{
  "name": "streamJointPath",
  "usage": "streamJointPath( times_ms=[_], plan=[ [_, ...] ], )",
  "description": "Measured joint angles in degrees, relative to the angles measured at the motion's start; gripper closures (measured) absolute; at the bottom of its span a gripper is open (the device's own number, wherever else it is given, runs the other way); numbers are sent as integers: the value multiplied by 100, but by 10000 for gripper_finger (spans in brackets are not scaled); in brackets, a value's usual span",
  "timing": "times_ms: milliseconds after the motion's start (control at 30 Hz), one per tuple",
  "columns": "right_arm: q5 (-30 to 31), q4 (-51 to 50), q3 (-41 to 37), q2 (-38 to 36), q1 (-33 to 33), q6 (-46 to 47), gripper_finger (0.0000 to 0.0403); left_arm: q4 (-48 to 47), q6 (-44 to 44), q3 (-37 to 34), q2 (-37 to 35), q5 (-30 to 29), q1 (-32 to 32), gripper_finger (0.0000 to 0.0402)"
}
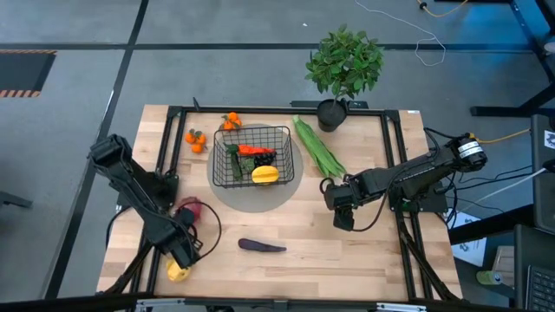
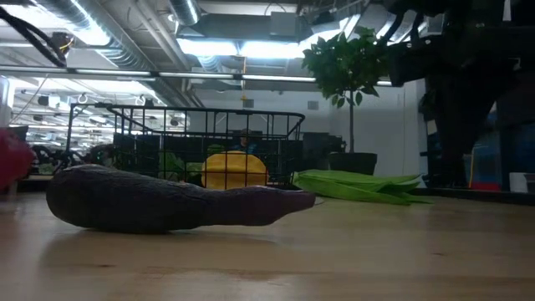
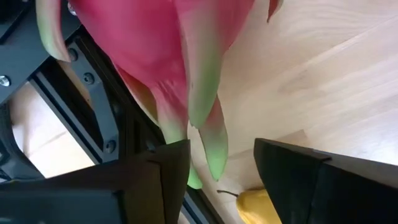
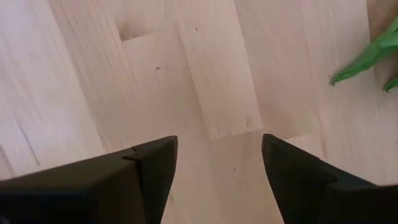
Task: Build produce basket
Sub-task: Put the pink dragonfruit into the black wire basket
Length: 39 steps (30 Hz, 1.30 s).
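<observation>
Only the dragon fruit's green scale tips reach the fingers, so closing now would miss the dragon fruit. My left gripper should move about 3 cm toward the dragon fruit's narrow pink neck [image 3: 169,102] and lower about 2 cm before closing on it.
The black wire basket [image 1: 251,156] stands on a grey round mat and holds a yellow fruit [image 1: 264,174], a carrot, a green piece and dark grapes. On the wood lie long green pods [image 1: 319,147], a purple eggplant [image 1: 260,246], small oranges [image 1: 196,139] and a pink dragon fruit [image 1: 189,208]. A second yellow fruit [image 1: 178,272] lies near the front left. My left gripper [image 1: 184,251] points down, open, between the dragon fruit [image 3: 155,56] and that yellow fruit [image 3: 255,205]. The dragon fruit's green scale tips [image 3: 214,155] show in the gap. My right gripper [image 1: 340,208] hangs open over bare wood.
A potted plant [image 1: 344,65] stands at the table's far edge, behind the pods. More small oranges [image 1: 231,121] lie behind the basket. A black frame rail [image 3: 93,106] runs along the table's left side close to the dragon fruit. Bare wood [image 4: 205,81] lies under my right gripper.
</observation>
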Motion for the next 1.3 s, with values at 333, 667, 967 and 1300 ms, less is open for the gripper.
streamJointPath(
  times_ms=[333, 667, 967, 1300],
  plan=[
    [-3, -6, 0, 0, 0, -6, 181, -16, 0, 4, -48, 111, 4, 203],
    [-3, -6, 0, 0, 0, 18, 181, -525, 0, -25, -324, 91, 5, 202],
    [-3, -8, 0, 2, 0, 3, 181, 75, -1, -523, -313, -262, 31, 203],
    [-3, -10, 0, 2, 0, -3, 181, 113, -17, -780, -313, -280, 31, 211]
  ],
)
